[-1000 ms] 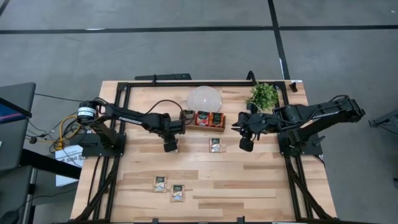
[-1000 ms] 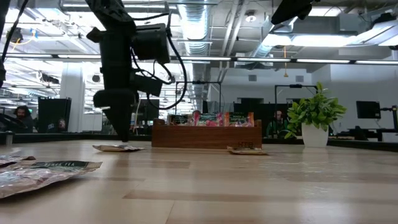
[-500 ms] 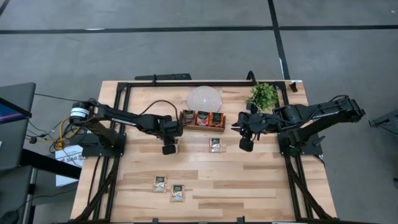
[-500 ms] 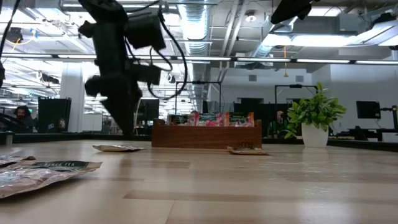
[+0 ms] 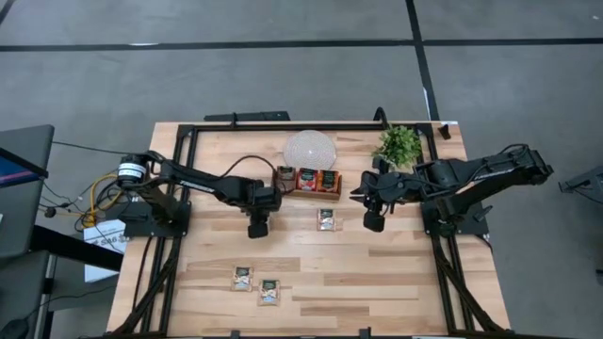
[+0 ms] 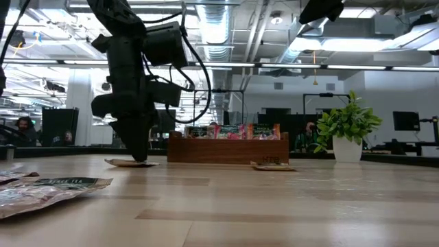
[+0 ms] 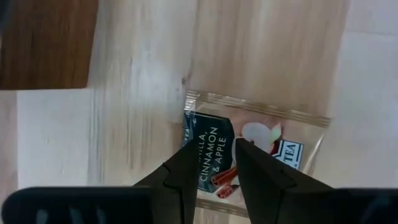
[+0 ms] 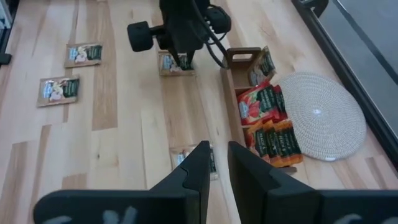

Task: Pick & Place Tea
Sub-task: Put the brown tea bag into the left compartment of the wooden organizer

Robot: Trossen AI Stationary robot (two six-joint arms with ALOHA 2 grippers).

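Next, the left gripper grabs the pale tea sachet by its dark printed panel (image 7: 212,144) to stand it in the wooden tray (image 7: 46,43).
My left gripper (image 7: 216,149) points down at a pale tea sachet (image 7: 249,143) with dark print. The sachet lies flat on the table in front of the wooden tray (image 5: 311,181). The fingers stand a narrow gap apart, their tips at the sachet's middle. The low view shows this gripper (image 6: 139,156) down at the sachet (image 6: 120,162). My right gripper (image 5: 372,223) hangs shut and empty above the table, right of the tray. Red sachets (image 8: 267,118) stand in the tray. Another sachet (image 5: 326,218) lies flat between the two grippers. My left gripper comes at the sachet from above, pointing down. Its fingertips (image 7: 189,155) stand on the printed face near the sachet's middle (image 7: 208,140), one on either side of the print. The sachet lies flat on the table. Nothing of it shows raised between the fingers.
Two more sachets (image 5: 243,277) (image 5: 269,290) lie near the table's near edge. A round woven mat (image 5: 310,149) and a potted plant (image 5: 399,144) sit behind the tray. A black frame (image 5: 236,122) runs round the table. There is bare wood between the near sachets and the grippers.
My left gripper has tipped and swung a little toward the table's left, then straightened and come down on the sachet again. The sachet has stayed flat on the table in the same place.
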